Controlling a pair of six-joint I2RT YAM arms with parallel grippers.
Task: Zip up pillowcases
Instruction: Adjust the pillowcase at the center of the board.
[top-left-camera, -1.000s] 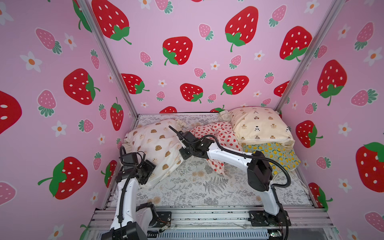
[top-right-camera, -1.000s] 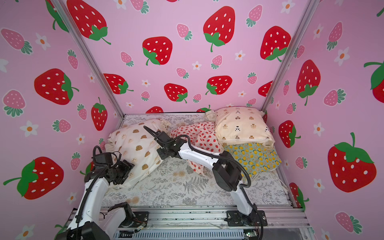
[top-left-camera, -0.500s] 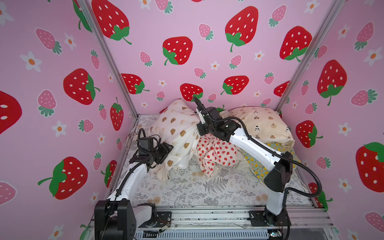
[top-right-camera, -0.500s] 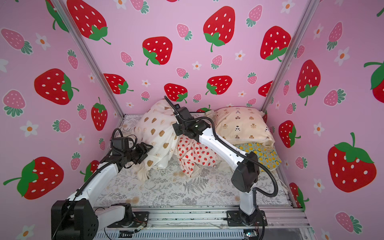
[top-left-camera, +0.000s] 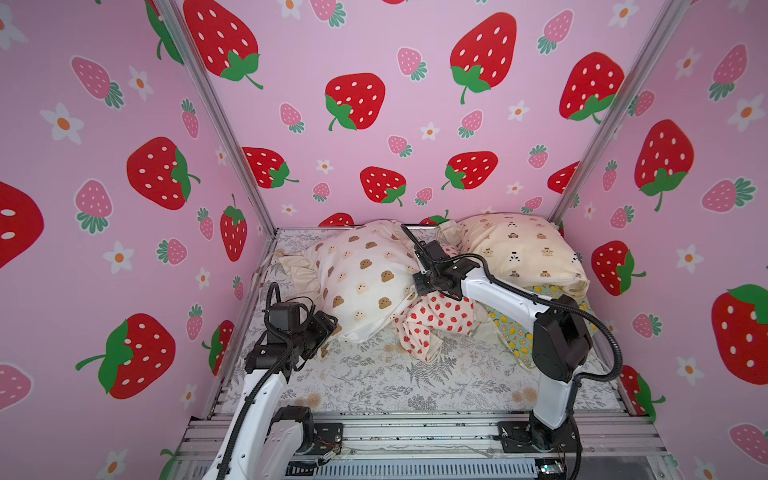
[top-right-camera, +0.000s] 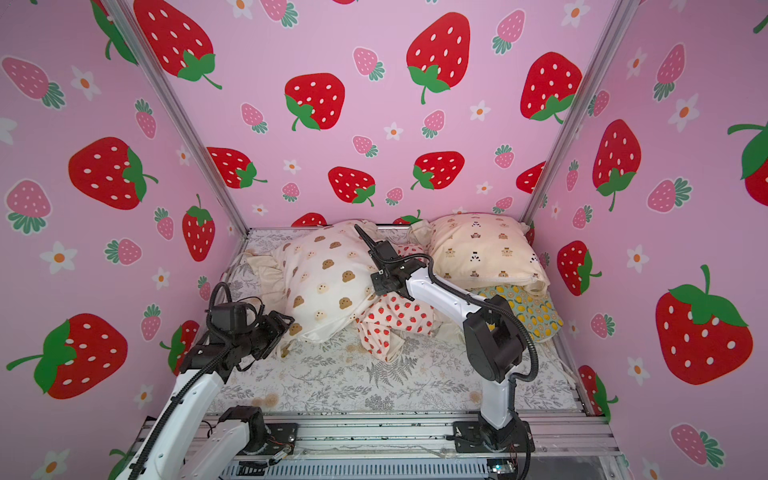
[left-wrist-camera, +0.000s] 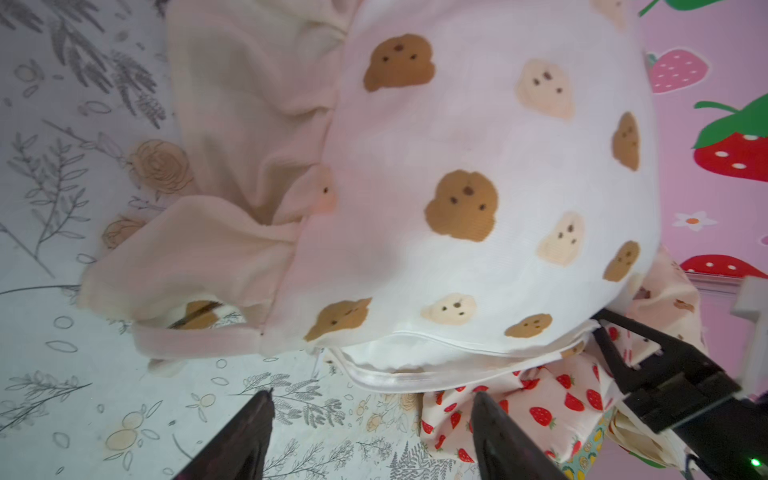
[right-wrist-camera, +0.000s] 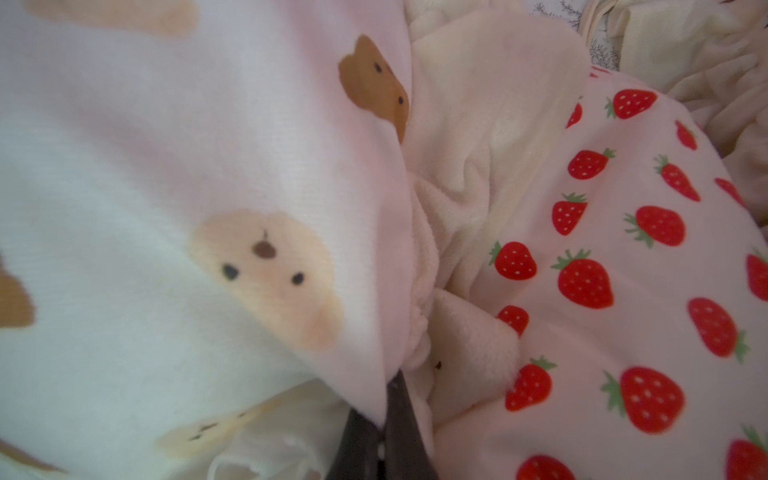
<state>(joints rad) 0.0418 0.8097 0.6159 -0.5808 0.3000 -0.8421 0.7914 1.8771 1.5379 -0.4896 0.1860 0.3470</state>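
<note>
I should next grab the bear-face pillowcase (top-left-camera: 365, 278) with my left gripper by its near ruffled corner beside its open seam, so it can be stretched for zipping.
The bear-face pillowcase (top-left-camera: 365, 278) (top-right-camera: 324, 274), white with a cream ruffle, lies at the back left. My right gripper (top-left-camera: 409, 237) (right-wrist-camera: 392, 386) is shut on its far right edge (right-wrist-camera: 166, 187), beside the crumpled strawberry pillowcase (top-left-camera: 436, 320) (right-wrist-camera: 623, 249). My left gripper (top-left-camera: 332, 328) (left-wrist-camera: 372, 395) stands open and empty just short of the near edge of the bear-face pillowcase (left-wrist-camera: 478, 166), where the white lining shows through an open seam. At the back right, the cream pillowcase with small bears (top-left-camera: 519, 249) rests on the lemon pillowcase (top-left-camera: 515, 332).
A grey fern-print sheet (top-left-camera: 395, 374) covers the floor. Pink strawberry walls (top-left-camera: 124, 249) close in the left, back and right. A metal rail (top-left-camera: 415, 432) carrying both arm bases runs along the front.
The bear-face pillowcase was lifted toward the back wall and has come down again, farther back than before. My left gripper has risen away from its near edge and opened wider.
</note>
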